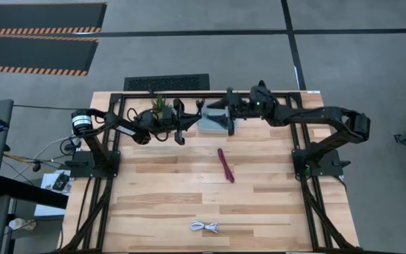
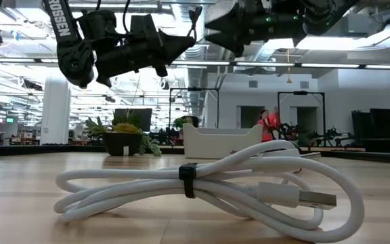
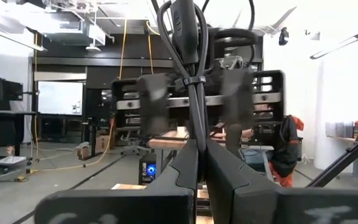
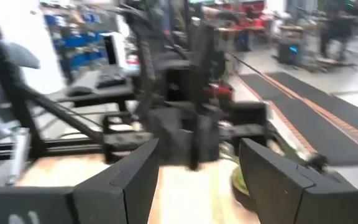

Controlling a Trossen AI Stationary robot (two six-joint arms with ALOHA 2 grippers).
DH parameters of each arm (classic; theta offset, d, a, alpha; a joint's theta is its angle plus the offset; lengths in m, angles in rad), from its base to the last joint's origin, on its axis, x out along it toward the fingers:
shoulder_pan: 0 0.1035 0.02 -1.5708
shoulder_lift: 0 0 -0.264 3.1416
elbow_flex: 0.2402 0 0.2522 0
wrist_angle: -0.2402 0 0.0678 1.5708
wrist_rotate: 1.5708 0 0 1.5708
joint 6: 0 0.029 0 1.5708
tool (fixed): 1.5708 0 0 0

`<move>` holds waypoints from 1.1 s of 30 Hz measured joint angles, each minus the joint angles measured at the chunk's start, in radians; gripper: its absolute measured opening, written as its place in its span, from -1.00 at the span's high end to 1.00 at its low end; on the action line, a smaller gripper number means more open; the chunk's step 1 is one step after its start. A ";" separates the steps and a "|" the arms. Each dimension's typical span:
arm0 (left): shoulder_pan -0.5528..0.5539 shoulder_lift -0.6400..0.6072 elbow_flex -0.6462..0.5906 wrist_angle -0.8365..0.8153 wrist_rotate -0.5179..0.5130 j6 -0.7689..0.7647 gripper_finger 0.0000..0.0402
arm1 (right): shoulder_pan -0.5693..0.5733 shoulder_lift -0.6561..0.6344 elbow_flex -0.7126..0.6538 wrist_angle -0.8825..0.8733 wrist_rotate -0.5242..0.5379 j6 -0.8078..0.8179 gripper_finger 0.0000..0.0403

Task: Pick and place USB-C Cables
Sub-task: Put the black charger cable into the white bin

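I should next grab the black cable bundle by its tied middle with my right gripper, so that I can place the bundle in the pale tray.
My left gripper is raised over the table's far middle and is shut on the black cable bundle. My right gripper hangs open, facing it from the right, above the pale tray. In the low view both grippers show at the top, left and right, nearly tip to tip. The maroon cable lies flat mid-table. The white coiled cable lies near the near edge. The teal cable is not in view. My left gripper pinches the black cable bundle between its two fingers at the bundle's lower part, below its tie band. The fingers point level toward the table's right. The bundle is lifted clear and stands upright, its upper loops rising above the fingers.
A small potted plant stands at the far edge just left of the tray. The black frame posts flank the table on both sides. Bare wood lies between the maroon and white cables.
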 joint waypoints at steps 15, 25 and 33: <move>-0.005 0.000 0.000 0.000 -0.001 -0.004 1.00 | 0.015 0.063 -0.002 0.164 0.023 0.028 -0.22; -0.005 0.000 0.000 -0.002 -0.002 -0.004 1.00 | 0.018 0.070 0.000 0.178 0.021 0.060 -0.22; -0.006 0.000 0.000 -0.003 -0.002 -0.004 1.00 | 0.019 0.069 0.000 0.184 0.018 0.077 -0.22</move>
